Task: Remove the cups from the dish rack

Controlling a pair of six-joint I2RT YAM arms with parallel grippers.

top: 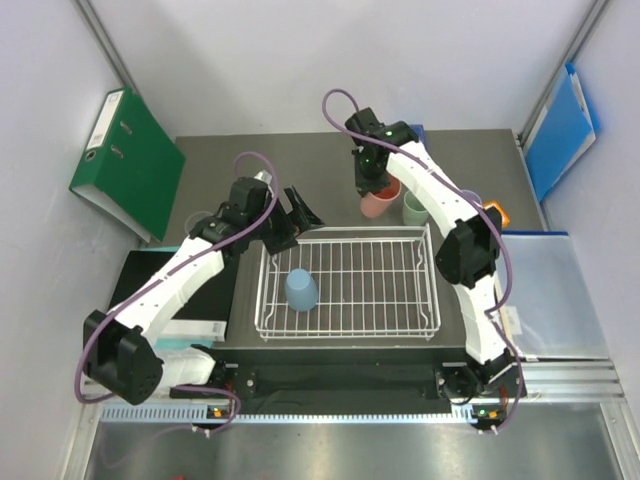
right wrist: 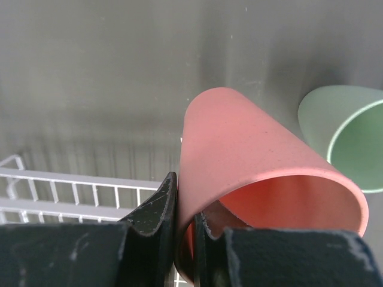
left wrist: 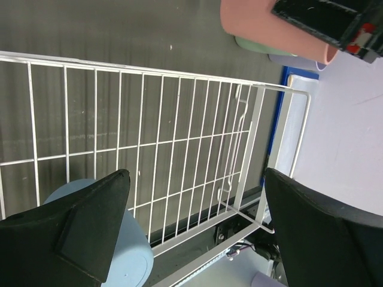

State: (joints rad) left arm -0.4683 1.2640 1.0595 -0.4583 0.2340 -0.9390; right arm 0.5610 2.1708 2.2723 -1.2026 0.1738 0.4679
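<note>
The pink cup's bottom is above the table, and the cup would drop if I opened now. My right gripper should keep holding the cup until it is lower.
The white wire dish rack sits mid-table. A light blue cup stands upside down in its left part. My right gripper is shut on the rim of the salmon pink cup, just beyond the rack's far edge, next to the sage green cup. In the right wrist view one finger is inside and one outside the pink cup, with the green cup to its right. My left gripper is open and empty over the rack's far left corner; its view shows the blue cup by one finger.
A green binder stands at the far left and a blue folder at the far right. An orange object lies behind the right arm. A black board lies left of the rack.
</note>
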